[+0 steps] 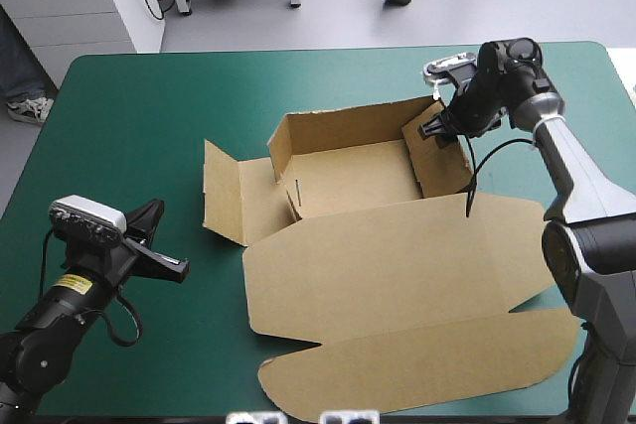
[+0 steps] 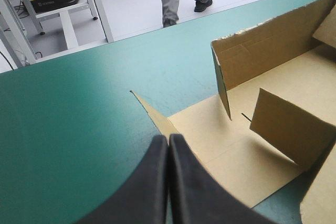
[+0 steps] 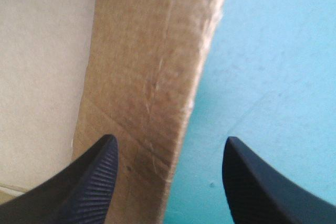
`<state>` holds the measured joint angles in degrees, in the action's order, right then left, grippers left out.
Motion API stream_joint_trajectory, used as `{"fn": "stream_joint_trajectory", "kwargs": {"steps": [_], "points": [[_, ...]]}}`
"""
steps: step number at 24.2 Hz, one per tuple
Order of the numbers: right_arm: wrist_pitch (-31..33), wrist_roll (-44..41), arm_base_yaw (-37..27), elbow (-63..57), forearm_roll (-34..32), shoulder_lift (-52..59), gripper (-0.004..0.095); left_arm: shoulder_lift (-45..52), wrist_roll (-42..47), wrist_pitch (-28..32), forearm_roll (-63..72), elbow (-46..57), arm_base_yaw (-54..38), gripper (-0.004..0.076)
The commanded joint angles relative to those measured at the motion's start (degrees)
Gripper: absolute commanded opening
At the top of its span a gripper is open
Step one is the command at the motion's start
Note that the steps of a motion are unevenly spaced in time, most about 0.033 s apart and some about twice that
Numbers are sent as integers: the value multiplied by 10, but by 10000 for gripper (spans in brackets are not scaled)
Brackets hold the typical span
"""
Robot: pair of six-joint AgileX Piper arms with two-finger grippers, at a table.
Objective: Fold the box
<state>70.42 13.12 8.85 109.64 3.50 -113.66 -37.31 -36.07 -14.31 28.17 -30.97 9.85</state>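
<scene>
The box's right side (image 1: 464, 157) (image 3: 180, 129) already stands up between my right gripper's open fingers, so the side flap that needs to be folded up next is the left one, which still lies flat on the table.
The brown box (image 1: 378, 245) lies in the middle of the teal-green cover, a tray with its far wall and right wall raised and its lid flat toward the front. Its left flap (image 1: 234, 196) lies spread, and a small inner tab (image 2: 286, 127) stands up. My right gripper (image 1: 434, 129) is at the tray's far right corner, open, with the top edge of the right wall (image 3: 147, 77) between its fingers (image 3: 92, 177). My left gripper (image 1: 174, 267) is shut and empty, raised over the cover left of the box. Its tip (image 2: 168, 140) points at the left flap's corner (image 2: 157, 119).
The lid's long front flap (image 1: 417, 369) reaches close to the table's front edge. Bare teal-green cover (image 1: 129, 116) stretches along the left side and behind the box. A white cabinet (image 1: 79, 2) stands beyond the far left corner.
</scene>
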Motion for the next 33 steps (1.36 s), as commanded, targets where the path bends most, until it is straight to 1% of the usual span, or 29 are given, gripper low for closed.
{"fn": "stream_joint_trajectory", "kwargs": {"steps": [1, 2, 4, 5, 6, 8, 9, 11, 14, 16, 17, 19, 20, 21, 23, 27, 33], "points": [[12, -12, -2, 46, -5, 63, 556, 1, -1, 24, 7, -16, 0, -8], [13, -15, -2, 46, -6, 74, 548, 1, -1, 24, 7, -16, 0, -8], [13, -21, -2, 46, -11, 106, 441, 1, -1, 24, 7, -16, 0, -8], [13, -21, -2, 46, -11, 124, 301, 1, -1, 24, 7, -16, 0, -8], [13, -21, -2, 46, -11, 131, 227, 1, -1, 24, 7, -16, 0, -8], [13, -13, -2, 46, -11, 147, 34, 1, -1, 24, 7, -16, 0, -8], [13, -9, -2, 46, -11, 154, -18, 1, -1, 24, 7, -16, 0, -8], [13, -8, -2, 46, -11, 161, -20, 1, -1, 24, 7, -16, 0, -8], [13, -9, -2, 46, -11, 157, -12, 1, -1, 23, 7, -16, 0, -8], [13, 6, -2, 40, -10, 152, 29, 1, -1, 23, 7, -16, 0, -8], [13, 13, -2, 36, -6, 147, 77, 1, -1, 23, 7, -16, 0, -8], [13, 22, -2, 27, 6, 141, 221, 1, -1, 23, 7, -16, 0, -8], [13, 24, -2, 23, 15, 134, 376, 1, -1, 23, 7, -16, 0, -8], [13, 24, -2, 23, 17, 128, 453, 1, -1, 23, 7, -16, 0, -8], [13, 22, -2, 23, 16, 119, 544, 1, -1, 23, 7, -16, 0, -8], [13, 16, -2, 23, 16, 91, 553, 1, -1, 23, 7, -16, 0, -8], [13, 9, -2, 18, 21, -7, 553, 1, -1, 22, 7, -16, 0, -8]]}}
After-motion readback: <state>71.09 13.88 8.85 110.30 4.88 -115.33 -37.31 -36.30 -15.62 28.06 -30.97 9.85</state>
